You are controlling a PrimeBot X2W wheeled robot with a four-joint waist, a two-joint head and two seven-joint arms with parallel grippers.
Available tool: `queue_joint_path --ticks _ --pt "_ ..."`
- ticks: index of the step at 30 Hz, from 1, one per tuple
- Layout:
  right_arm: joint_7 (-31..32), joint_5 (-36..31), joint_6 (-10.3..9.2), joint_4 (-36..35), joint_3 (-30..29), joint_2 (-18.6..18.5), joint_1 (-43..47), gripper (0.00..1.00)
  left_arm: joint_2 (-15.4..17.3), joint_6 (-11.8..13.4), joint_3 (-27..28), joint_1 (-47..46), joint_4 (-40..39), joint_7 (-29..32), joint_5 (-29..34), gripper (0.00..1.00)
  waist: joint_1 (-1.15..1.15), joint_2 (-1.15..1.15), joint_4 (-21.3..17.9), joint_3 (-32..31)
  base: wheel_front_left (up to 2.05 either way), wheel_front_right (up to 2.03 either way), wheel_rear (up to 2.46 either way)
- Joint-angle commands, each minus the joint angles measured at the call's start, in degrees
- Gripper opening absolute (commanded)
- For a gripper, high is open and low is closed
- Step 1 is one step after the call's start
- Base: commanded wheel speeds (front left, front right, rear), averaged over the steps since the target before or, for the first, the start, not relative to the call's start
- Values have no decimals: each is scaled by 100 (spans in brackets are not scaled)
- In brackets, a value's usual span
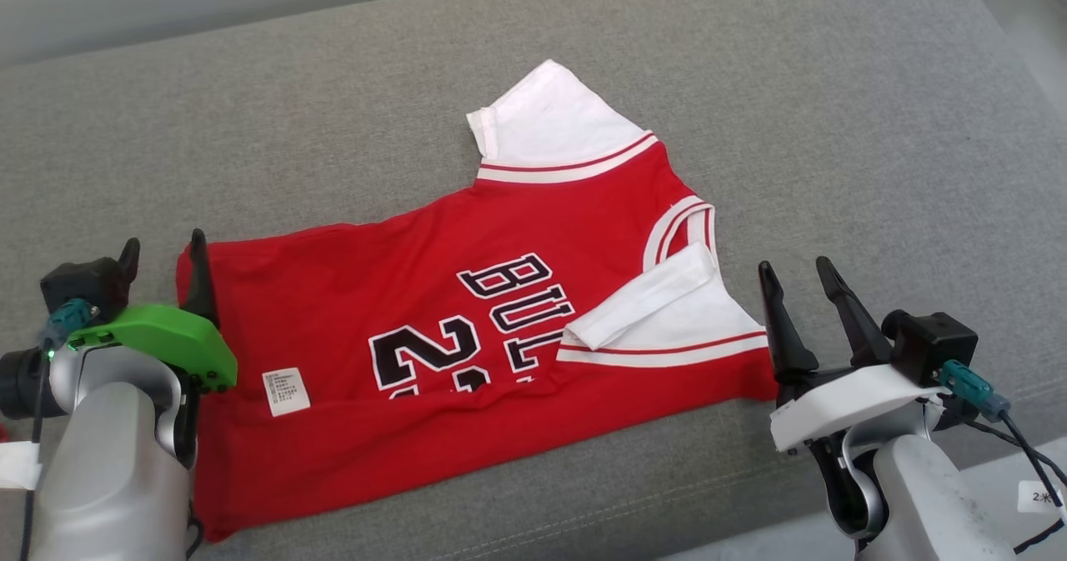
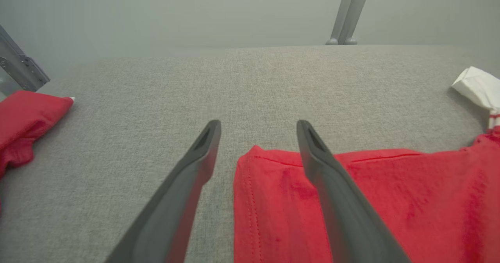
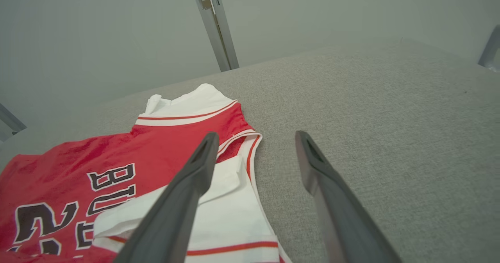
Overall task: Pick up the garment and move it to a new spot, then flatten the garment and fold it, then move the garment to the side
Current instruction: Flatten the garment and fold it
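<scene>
My left gripper grabs the garment by its hem corner [image 1: 185,255] next, where the cloth puckers up while the red body [image 1: 310,301] lies flat on the cushion.
The garment [image 1: 400,319] is a red jersey with white sleeves and black lettering, lying spread on the grey cushion with its near long edge folded over. One white sleeve lies folded across the chest. My left gripper [image 1: 162,273] stands open over the jersey's hem corner at the left; in the left wrist view my left gripper [image 2: 258,132] has one finger over the red cloth [image 2: 351,200]. Just right of the sleeve hem, my right gripper [image 1: 800,282] is open and holds nothing. The right wrist view has my right gripper [image 3: 256,142] above the collar side of the jersey [image 3: 97,169].
The grey cushion [image 1: 834,127] stretches past the jersey on all sides, with its front edge near my arms. Another red cloth [image 2: 23,118] lies at the cushion's left end. Grey metal posts [image 3: 215,24] stand behind the cushion.
</scene>
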Motion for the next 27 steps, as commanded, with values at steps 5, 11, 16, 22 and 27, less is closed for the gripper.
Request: queue_joint_path --ticks 5,11,16,22,27 --pt "-42 -33 -7 -13 -29 6 -128 100 138 -30 23 -398 655 -43 -143 100 0 0 -246 304 0 0 0" --pt "-45 -47 -8 -12 -28 14 -156 100 191 -22 34 -593 1138 -65 -218 100 0 0 -279 399 0 0 0" --pt "-58 -80 -8 11 -39 24 -177 100 140 -26 31 -696 1413 -65 -291 100 0 0 -258 439 0 0 0" --pt "-63 -120 -8 42 11 32 -208 100 104 -34 -17 -721 1365 -68 -368 0 0 0 -202 416 0 0 0" --pt "-17 -125 -8 101 160 -47 -368 100 71 -32 -38 -574 1101 -69 -387 0 0 0 -115 353 0 0 0"
